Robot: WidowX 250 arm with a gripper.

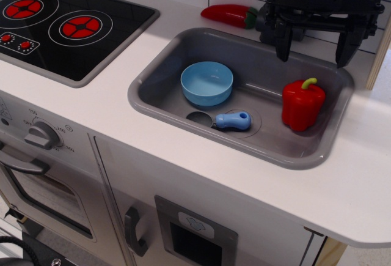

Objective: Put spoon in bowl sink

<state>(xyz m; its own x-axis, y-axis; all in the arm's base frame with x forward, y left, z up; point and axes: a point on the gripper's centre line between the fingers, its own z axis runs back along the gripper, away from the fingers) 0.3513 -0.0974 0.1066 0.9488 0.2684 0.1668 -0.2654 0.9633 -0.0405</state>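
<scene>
The spoon's grey scoop (200,118) should stay free to go into the bowl, so my gripper will next grab the spoon by its light-blue handle (234,120).
The spoon (227,120) lies on the floor of the grey sink (160,64), its light-blue handle pointing right and its grey scoop toward the left, over the drain circle. The light-blue bowl (207,83) stands upright and empty in the sink, just behind and left of the spoon. My black gripper (313,50) hangs open above the sink's back right part, well above and to the right of both, holding nothing.
A red bell pepper (302,103) stands in the sink's right end, below my gripper. A red chili pepper (229,14) lies on the counter behind the sink. The black stovetop (61,24) with red rings is at the left. A tiled wall runs behind.
</scene>
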